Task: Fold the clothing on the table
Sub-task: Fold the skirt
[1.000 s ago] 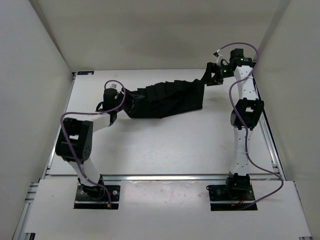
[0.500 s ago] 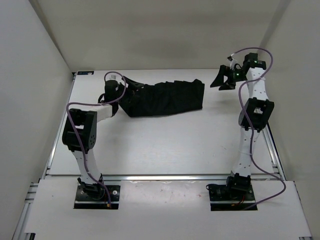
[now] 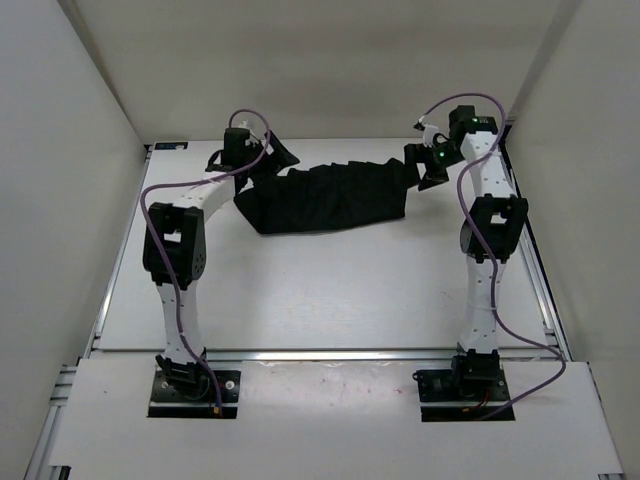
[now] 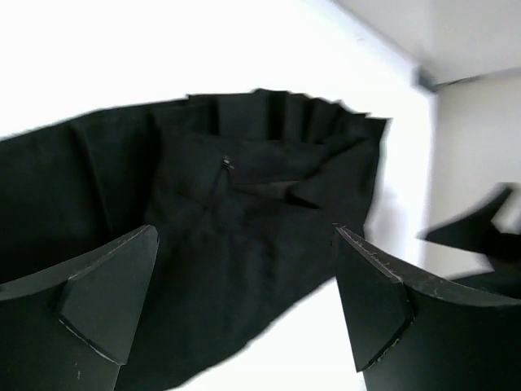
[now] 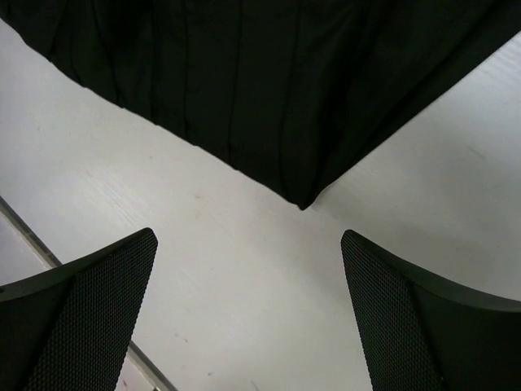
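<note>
The left gripper takes hold of the clothing (image 3: 330, 195) by the raised layer near the clothing's end (image 3: 271, 187) next, to slide it lengthwise for folding.
The clothing (image 3: 330, 195) is a black pleated garment lying as a long band across the far half of the white table (image 3: 320, 290). My left gripper (image 3: 268, 153) hovers open above the band's far-left end. In the left wrist view the open left gripper (image 4: 244, 301) has the clothing (image 4: 244, 204) below it and nothing between its fingers. My right gripper (image 3: 425, 165) is open at the band's right end. In the right wrist view the open right gripper (image 5: 248, 309) frames bare table (image 5: 244, 269), just short of a corner of the clothing (image 5: 269, 81).
White enclosure walls (image 3: 80, 120) stand on the left, back and right. A metal rail (image 3: 320, 352) runs along the near table edge, another along the right side (image 3: 540, 290). Purple cables (image 3: 150, 200) loop off both arms.
My left gripper opened, let go of the clothing's left end and moved toward the far edge. The right gripper swung away and returned to the right end. The garment settled flatter.
</note>
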### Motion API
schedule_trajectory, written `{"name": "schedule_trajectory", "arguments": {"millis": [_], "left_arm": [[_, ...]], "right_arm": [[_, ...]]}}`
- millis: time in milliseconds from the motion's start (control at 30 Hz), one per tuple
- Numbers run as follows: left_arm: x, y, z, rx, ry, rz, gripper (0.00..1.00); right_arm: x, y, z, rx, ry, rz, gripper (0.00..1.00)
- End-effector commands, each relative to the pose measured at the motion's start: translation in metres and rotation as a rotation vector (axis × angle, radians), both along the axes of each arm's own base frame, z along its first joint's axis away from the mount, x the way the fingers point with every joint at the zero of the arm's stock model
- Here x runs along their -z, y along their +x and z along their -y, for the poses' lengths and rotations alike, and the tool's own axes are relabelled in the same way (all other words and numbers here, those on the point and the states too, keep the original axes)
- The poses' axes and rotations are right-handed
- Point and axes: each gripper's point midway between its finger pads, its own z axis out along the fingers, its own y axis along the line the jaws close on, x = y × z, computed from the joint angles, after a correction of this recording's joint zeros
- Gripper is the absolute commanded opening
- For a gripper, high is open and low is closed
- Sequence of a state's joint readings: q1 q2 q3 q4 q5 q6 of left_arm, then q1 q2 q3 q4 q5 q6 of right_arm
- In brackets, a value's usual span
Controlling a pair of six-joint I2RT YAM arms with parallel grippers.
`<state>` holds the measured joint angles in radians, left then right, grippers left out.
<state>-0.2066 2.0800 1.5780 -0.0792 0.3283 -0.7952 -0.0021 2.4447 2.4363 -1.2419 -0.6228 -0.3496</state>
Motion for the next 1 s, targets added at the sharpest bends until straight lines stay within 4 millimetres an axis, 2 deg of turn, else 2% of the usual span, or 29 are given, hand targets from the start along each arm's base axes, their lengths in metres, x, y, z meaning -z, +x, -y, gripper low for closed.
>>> {"name": "schedule_trajectory", "arguments": {"millis": [0,33,167,200,267,333,433,467,500,533,600,733,800,833,867,900,933,967], "left_arm": [[0.009,-0.013,-0.002,0.091,0.235,-0.006,0.98],[0.0,-0.008,-0.003,0.09,0.269,0.031,0.98],[-0.005,0.0,-0.008,0.135,0.472,0.118,0.99],[-0.004,0.002,-0.002,0.159,0.506,0.119,0.98],[0.001,0.003,0.002,0.217,0.624,0.134,0.99],[0.013,0.008,0.001,0.234,0.669,0.111,0.99],[0.019,0.015,-0.003,0.235,0.694,0.11,0.98],[0.027,0.014,-0.004,0.253,0.707,0.094,0.99],[0.029,0.017,-0.012,0.229,0.732,0.09,0.99],[0.03,0.017,-0.008,0.235,0.737,0.093,0.99],[0.04,0.014,-0.018,0.232,0.752,0.064,0.99],[0.049,0.013,-0.02,0.24,0.753,0.056,0.97],[0.057,0.016,-0.021,0.24,0.753,0.042,0.9],[0.054,0.018,-0.018,0.244,0.754,0.053,0.89],[0.054,0.018,-0.015,0.25,0.743,0.054,0.83],[0.047,0.022,-0.012,0.241,0.743,0.076,0.74],[0.049,0.022,-0.008,0.252,0.736,0.081,0.6],[0.054,0.021,-0.01,0.253,0.738,0.063,0.51]], "right_arm": [[-0.047,-0.005,0.015,0.018,-0.056,0.103,0.99],[-0.054,-0.005,0.016,0.019,-0.049,0.119,1.0],[-0.067,-0.009,0.026,0.047,-0.032,0.128,0.99],[-0.073,-0.01,0.028,0.06,-0.026,0.134,0.99],[-0.07,-0.018,0.031,0.056,-0.029,0.114,0.99],[-0.073,-0.023,0.034,0.06,-0.023,0.107,0.99],[-0.078,-0.028,0.04,0.077,-0.014,0.107,0.99],[-0.078,-0.027,0.047,0.087,-0.021,0.113,1.0],[-0.079,-0.027,0.049,0.092,-0.016,0.112,1.0],[-0.078,-0.027,0.053,0.103,-0.014,0.107,1.0],[-0.078,-0.027,0.058,0.119,-0.016,0.102,0.99],[-0.076,-0.03,0.06,0.118,-0.018,0.096,0.99],[-0.076,-0.031,0.057,0.116,-0.017,0.092,0.99],[-0.078,-0.031,0.059,0.123,-0.019,0.095,0.99],[-0.075,-0.03,0.058,0.121,-0.024,0.09,0.99],[-0.077,-0.031,0.058,0.12,-0.023,0.095,0.99],[-0.074,-0.031,0.06,0.121,-0.026,0.088,0.99],[-0.077,-0.031,0.059,0.126,-0.025,0.092,0.99]]}}
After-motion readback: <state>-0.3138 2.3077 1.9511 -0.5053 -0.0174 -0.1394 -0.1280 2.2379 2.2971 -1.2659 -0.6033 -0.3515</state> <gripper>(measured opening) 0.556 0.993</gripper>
